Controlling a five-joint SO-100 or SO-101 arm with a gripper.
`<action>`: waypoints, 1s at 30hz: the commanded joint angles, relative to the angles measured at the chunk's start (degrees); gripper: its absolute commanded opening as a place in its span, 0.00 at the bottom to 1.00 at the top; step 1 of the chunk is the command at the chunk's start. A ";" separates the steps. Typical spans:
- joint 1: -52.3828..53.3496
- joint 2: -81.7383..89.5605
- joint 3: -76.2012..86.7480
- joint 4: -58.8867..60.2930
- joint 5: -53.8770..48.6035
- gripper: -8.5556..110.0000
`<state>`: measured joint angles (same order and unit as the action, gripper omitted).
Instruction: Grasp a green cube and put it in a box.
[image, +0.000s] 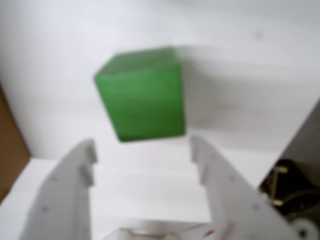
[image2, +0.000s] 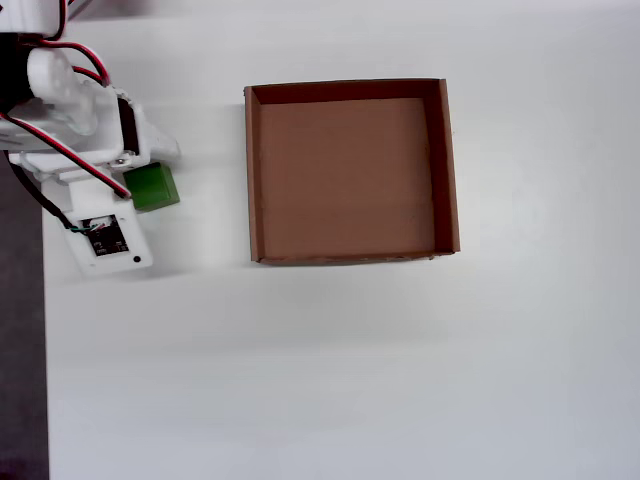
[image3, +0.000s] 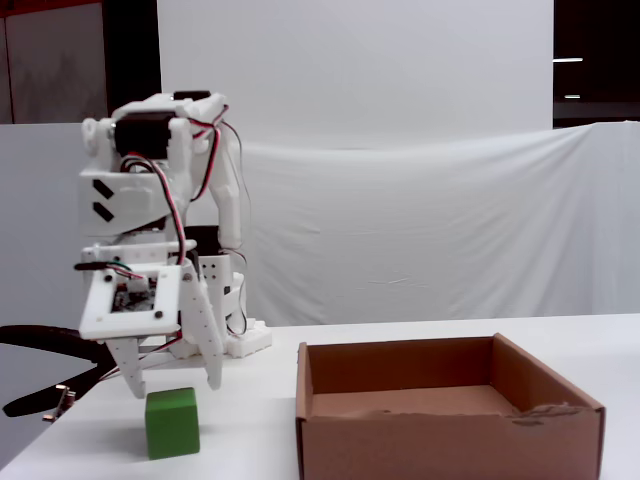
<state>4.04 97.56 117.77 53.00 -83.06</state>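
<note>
The robot's gripper next needs to grab the cube by its two opposite sides, so that it can put the green cube (image: 142, 95) in the box (image: 10, 150).
The green cube (image: 142, 95) sits on the white table just beyond my fingertips in the wrist view. My gripper (image: 142, 145) is open and empty, its two white jaws spread wider than the cube. In the fixed view the gripper (image3: 173, 387) hangs just above the cube (image3: 172, 423), one fingertip to each side, not touching it. In the overhead view the cube (image2: 156, 189) shows partly under the wrist, left of the box (image2: 250, 170). The box is an empty brown cardboard tray (image3: 450, 440); a piece of it shows at the left edge of the wrist view (image: 7, 155).
The arm's white body and red wires (image2: 70, 100) fill the upper left of the overhead view. The table's dark edge (image2: 20, 350) runs down the left side. A black clamp with two handles is at the left in the fixed view.
</note>
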 joint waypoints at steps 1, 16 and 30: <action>-0.35 0.09 -2.55 -1.05 -1.76 0.30; 0.18 -2.90 -5.10 -2.37 -4.66 0.30; 0.44 -6.50 -7.38 -4.57 -6.06 0.30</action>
<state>4.04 90.62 113.20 49.13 -87.63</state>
